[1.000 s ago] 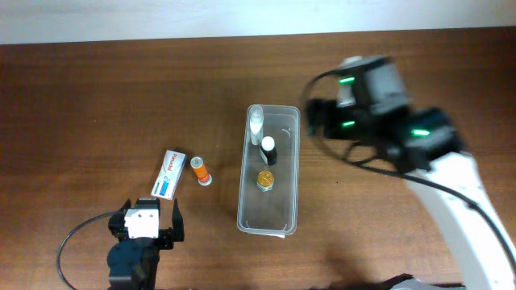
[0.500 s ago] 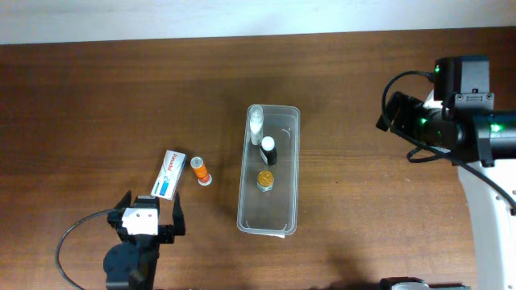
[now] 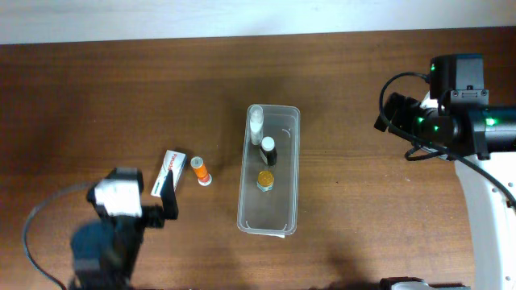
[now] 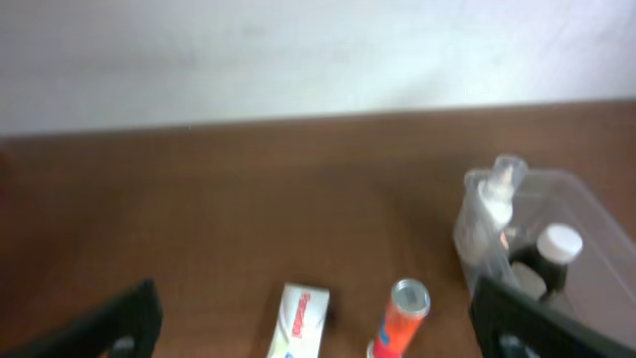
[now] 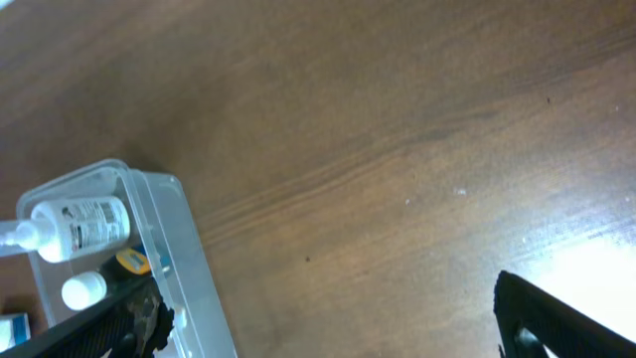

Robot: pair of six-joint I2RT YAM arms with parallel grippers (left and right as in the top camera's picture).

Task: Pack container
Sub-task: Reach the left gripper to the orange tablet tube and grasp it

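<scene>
The orange tube is to be set upright in the container, so the robot's left gripper next needs to grip the tube's sides near the top end and leave its base free.
The clear plastic container (image 3: 269,225) lies lengthwise mid-table. It holds a clear spray bottle (image 3: 256,121), a black bottle with a white cap (image 3: 268,150) and a gold-lidded jar (image 3: 265,179). An orange tube (image 3: 200,171) and a white box (image 3: 170,169) lie on the table to its left. My left gripper (image 3: 165,201) is open and empty, just short of the box (image 4: 298,320) and tube (image 4: 399,316). My right gripper (image 3: 387,117) is open and empty, well right of the container (image 5: 189,259).
The table is dark brown wood, and its far edge meets a white wall (image 4: 318,50). In the left wrist view the container (image 4: 596,214) stands at the right. In the right wrist view bare wood fills the space to the right of it.
My right arm has pulled away from the container to the far right and now holds still. My left arm has risen and shifted left, blurred by motion, with its fingers toward the box.
</scene>
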